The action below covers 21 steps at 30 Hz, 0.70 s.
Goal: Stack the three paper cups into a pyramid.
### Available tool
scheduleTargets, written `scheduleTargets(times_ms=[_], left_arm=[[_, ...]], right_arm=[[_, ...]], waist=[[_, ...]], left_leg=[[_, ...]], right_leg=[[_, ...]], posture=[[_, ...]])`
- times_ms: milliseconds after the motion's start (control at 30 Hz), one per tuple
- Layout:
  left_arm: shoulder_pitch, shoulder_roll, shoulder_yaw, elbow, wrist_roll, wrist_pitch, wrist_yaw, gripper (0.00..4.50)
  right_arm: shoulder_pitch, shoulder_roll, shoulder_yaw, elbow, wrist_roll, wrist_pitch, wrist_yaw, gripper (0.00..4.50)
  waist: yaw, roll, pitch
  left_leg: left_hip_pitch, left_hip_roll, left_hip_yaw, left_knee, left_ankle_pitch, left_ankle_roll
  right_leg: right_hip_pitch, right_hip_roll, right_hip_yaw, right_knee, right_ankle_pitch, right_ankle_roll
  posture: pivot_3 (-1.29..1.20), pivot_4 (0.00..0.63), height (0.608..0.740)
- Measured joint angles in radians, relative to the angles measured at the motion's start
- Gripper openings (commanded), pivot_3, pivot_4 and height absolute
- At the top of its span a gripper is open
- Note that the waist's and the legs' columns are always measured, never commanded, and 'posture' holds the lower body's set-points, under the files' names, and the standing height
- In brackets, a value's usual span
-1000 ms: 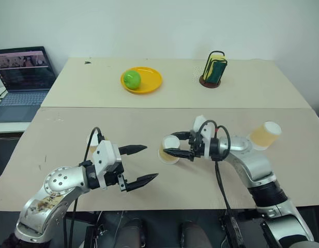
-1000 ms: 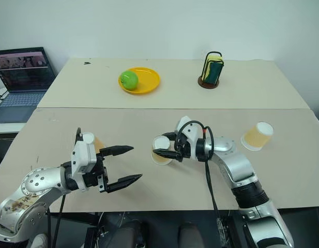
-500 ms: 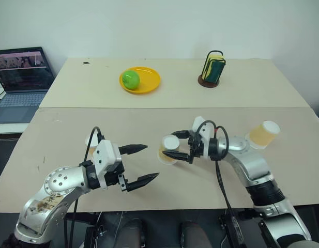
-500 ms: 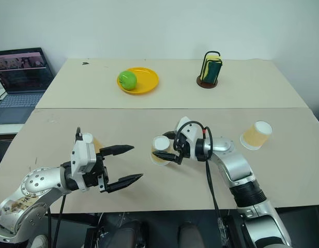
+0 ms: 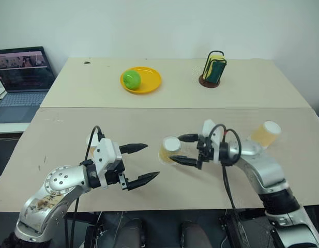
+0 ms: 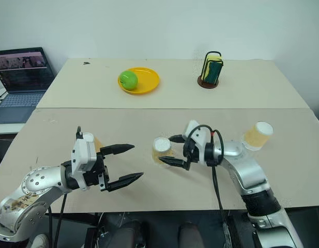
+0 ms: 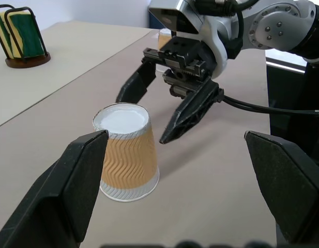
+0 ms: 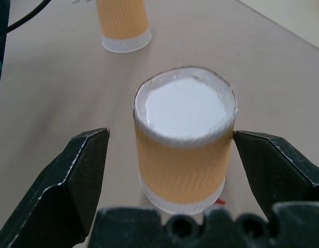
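Note:
My right gripper grabs the upside-down paper cup at the right of the table by its tan sides next, to line up the bottom row of the pyramid.
One paper cup point(image 5: 168, 150) stands upside down, white end up, on the near table. My right gripper point(image 5: 176, 149) is open, one fingertip on each side of that cup point(image 8: 182, 155), close to its wall without clamping it. My left gripper point(image 5: 151, 161) is open and holds nothing, a hand's width to the left of the cup point(image 7: 128, 155). A second cup point(image 5: 91, 142) stands upside down behind my left hand. The third cup point(image 5: 266, 133) stands upside down at the right, beyond my right arm.
On the far table are a yellow plate point(image 5: 152, 82) with a green apple point(image 5: 132, 79) and a wire holder with sponges point(image 5: 215, 68). An open laptop point(image 5: 22, 77) sits off the tables' left edge. A seam point(image 5: 175, 108) separates the two tables.
My right gripper has opened and let go of the middle cup, then drawn back a little to the right. The cup stays standing on the table. My left arm has not moved.

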State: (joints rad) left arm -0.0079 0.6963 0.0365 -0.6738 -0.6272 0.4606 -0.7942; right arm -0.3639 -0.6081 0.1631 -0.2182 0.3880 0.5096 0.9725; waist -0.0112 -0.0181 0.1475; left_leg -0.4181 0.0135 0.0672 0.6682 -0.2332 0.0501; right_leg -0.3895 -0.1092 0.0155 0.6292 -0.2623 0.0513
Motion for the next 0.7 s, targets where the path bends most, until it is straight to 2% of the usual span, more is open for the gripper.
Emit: scheduleTargets(times_ms=[133, 333, 500, 700], left_arm=[[0.003, -0.002, -0.002, -0.003, -0.001, 0.000, 0.001, 4.50], [0.006, -0.010, -0.003, -0.010, -0.003, 0.002, 0.010, 4.50], [0.006, -0.010, -0.003, -0.010, -0.003, 0.002, 0.006, 4.50], [0.005, -0.010, -0.003, -0.009, -0.003, 0.002, -0.006, 4.50]], right_arm=[[0.067, -0.051, -0.079, -0.010, 0.011, 0.003, -0.014, 4.46], [0.158, -0.114, -0.283, 0.092, -0.012, -0.024, -0.102, 4.46], [0.164, -0.101, -0.453, 0.139, -0.047, -0.026, -0.308, 4.46], [0.096, 0.002, -0.583, 0.079, -0.065, -0.025, -0.572, 4.46]], waist=[[0.001, 0.000, 0.000], [0.009, 0.000, 0.000], [0.009, 0.000, 0.000], [0.006, 0.000, 0.000]], left_leg=[[0.000, 0.000, 0.000, 0.000, 0.000, 0.000], [0.000, 0.000, 0.000, 0.000, 0.000, 0.000], [0.000, 0.000, 0.001, 0.000, 0.000, 0.000], [-0.001, 0.000, 0.002, 0.000, 0.000, 0.000]], right_leg=[[0.000, -0.001, 0.000, 0.000, 0.000, 0.000], [0.000, 0.001, 0.000, -0.001, 0.000, 0.000], [0.000, 0.005, 0.001, 0.000, 0.000, 0.000], [0.000, 0.008, 0.001, 0.000, 0.000, 0.000]], posture=[[0.00, 0.150, 0.735], [0.00, 0.150, 0.735], [0.00, 0.150, 0.735], [0.00, 0.150, 0.735]])
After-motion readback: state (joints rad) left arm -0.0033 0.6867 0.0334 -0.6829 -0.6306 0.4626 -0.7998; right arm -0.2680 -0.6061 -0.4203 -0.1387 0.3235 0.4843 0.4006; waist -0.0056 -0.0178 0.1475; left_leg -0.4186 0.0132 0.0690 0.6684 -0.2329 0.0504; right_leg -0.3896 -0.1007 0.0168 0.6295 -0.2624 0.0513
